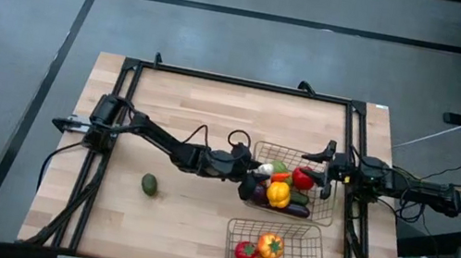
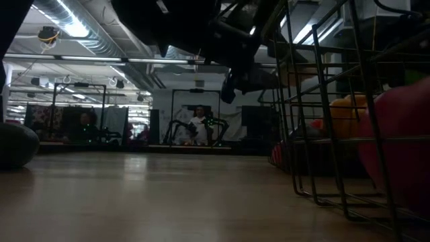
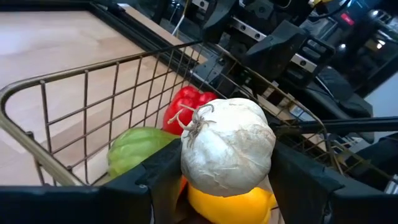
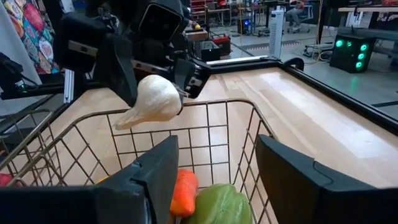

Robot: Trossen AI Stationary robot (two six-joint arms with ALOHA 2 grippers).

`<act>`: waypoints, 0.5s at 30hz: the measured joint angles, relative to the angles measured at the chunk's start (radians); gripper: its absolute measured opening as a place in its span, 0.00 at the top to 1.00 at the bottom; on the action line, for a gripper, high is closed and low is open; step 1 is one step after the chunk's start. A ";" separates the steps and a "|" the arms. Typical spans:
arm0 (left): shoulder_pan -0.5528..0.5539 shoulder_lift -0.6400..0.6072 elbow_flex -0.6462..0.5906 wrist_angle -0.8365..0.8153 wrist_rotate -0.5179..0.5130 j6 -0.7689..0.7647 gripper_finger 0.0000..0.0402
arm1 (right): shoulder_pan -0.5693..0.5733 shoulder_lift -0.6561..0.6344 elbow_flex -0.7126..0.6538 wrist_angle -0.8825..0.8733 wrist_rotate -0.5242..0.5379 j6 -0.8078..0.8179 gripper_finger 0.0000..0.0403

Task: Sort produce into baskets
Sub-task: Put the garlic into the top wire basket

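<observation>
The garlic bulb [image 3: 227, 147] is above the far wire basket, near the carrot, and it would rest in the far wire basket [image 3: 124, 102], so I should open my left gripper.
My left gripper [image 1: 254, 168] reaches from the table's left and is shut on a white garlic bulb [image 3: 227, 146] over the left rim of the far wire basket [image 1: 297, 150]. That basket holds a red pepper [image 3: 189, 106], a yellow pepper [image 1: 278, 193], a green piece [image 3: 137, 149] and an eggplant [image 1: 292, 210]. My right gripper [image 4: 214, 180] is open and empty over the same basket's right side [image 1: 325, 171]. The near basket [image 1: 314, 256] holds tomatoes and lemons. A green avocado [image 1: 149, 185] lies on the bare table to the left. My left gripper pinches the garlic bulb's fat part [image 3: 268, 149] between its two fingers, one on each side. The fingers come from the table's left, about level. The garlic is lifted clear above the basket, and its pointed end [image 4: 122, 122] sticks out sideways and slightly down.
The two baskets stand at the table's right, one behind the other. A black frame rail [image 1: 238, 82] runs around the table. Bare wood [image 1: 159, 220] lies open at the left and the front. In the low view the avocado [image 2: 17, 144] shows at the left.
</observation>
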 joint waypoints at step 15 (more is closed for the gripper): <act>0.003 0.007 0.000 0.014 0.005 0.030 0.48 | 0.000 0.000 0.000 0.001 0.000 -0.001 0.47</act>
